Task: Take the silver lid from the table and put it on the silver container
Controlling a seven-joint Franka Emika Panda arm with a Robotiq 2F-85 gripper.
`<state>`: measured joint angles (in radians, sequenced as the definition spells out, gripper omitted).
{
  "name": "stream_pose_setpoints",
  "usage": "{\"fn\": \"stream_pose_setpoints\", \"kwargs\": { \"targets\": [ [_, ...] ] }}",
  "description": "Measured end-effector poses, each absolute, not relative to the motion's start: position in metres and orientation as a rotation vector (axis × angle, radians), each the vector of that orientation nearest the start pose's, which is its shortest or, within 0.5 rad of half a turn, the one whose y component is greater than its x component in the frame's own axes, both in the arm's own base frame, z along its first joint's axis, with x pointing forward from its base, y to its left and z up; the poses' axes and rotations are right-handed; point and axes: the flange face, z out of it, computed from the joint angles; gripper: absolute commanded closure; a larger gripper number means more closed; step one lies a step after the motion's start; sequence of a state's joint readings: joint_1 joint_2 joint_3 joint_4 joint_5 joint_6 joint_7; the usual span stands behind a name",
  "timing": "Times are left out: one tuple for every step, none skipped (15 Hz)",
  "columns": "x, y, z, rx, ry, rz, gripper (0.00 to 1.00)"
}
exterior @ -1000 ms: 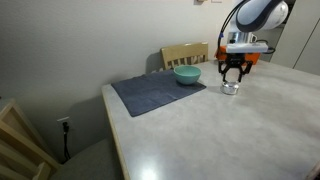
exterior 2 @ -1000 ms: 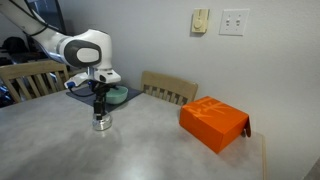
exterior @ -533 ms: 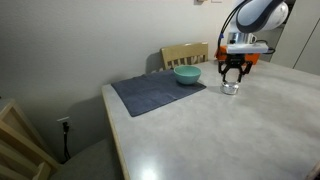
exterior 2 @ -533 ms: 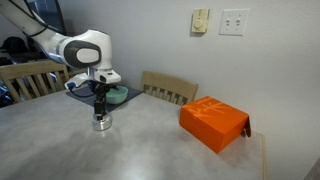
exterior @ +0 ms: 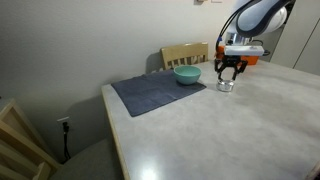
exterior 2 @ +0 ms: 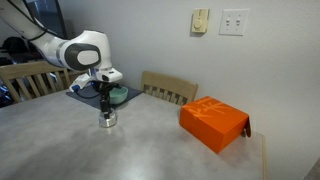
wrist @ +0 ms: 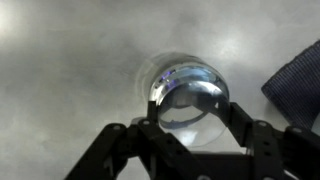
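The gripper should open now, since the lid is over the silver container and the container's rim is close beneath the lid.
In the wrist view the round, shiny silver lid (wrist: 190, 100) sits between the fingers of my gripper (wrist: 192, 122), which is shut on it. The rim of the silver container (wrist: 160, 78) shows just behind and under the lid. I cannot tell whether the lid rests on it. In both exterior views the gripper (exterior: 228, 70) (exterior 2: 105, 101) hangs straight above the small silver container (exterior: 226, 87) (exterior 2: 107, 121) on the grey table, and the lid itself is too small to make out there.
A teal bowl (exterior: 187, 75) (exterior 2: 119, 96) stands on a dark blue mat (exterior: 155, 93) close to the container. An orange box (exterior 2: 213, 122) lies farther along the table. A wooden chair (exterior: 185, 53) stands at the table's far edge.
The gripper and the shiny metal below it have shifted slightly toward the teal bowl. The wrist picture is blurred with motion.
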<state>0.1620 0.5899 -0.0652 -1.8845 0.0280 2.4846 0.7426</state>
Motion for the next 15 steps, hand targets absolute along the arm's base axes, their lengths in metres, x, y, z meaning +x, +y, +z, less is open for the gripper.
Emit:
{"fn": "stream_pose_setpoints", "kwargs": {
  "targets": [
    [0.633, 0.064, 0.194, -2.985, 1.012, -0.041, 0.56],
    [0.634, 0.064, 0.194, -2.984, 1.010, -0.050, 0.56],
    [0.634, 0.064, 0.193, -2.983, 1.007, -0.057, 0.36],
    [0.634, 0.064, 0.193, -2.983, 1.006, -0.059, 0.08],
    [0.634, 0.064, 0.193, -2.983, 1.005, -0.059, 0.07],
    [0.634, 0.065, 0.193, -2.988, 1.002, -0.058, 0.03],
    [0.633, 0.066, 0.192, -2.997, 0.997, -0.051, 0.00],
    [0.631, 0.068, 0.191, -3.009, 0.995, -0.045, 0.00],
    [0.630, 0.072, 0.191, -3.023, 0.997, -0.045, 0.00],
    [0.627, 0.078, 0.194, -3.039, 0.999, -0.048, 0.00],
    [0.624, 0.087, 0.197, -3.057, 1.001, -0.055, 0.00],
    [0.620, 0.096, 0.204, -3.074, 1.000, -0.074, 0.00],
    [0.616, 0.107, 0.212, -3.091, 0.997, -0.098, 0.00],
    [0.610, 0.119, 0.221, -3.111, 0.992, -0.125, 0.00],
    [0.603, 0.132, 0.231, -3.129, 0.990, -0.149, 0.00]
  ]
}}
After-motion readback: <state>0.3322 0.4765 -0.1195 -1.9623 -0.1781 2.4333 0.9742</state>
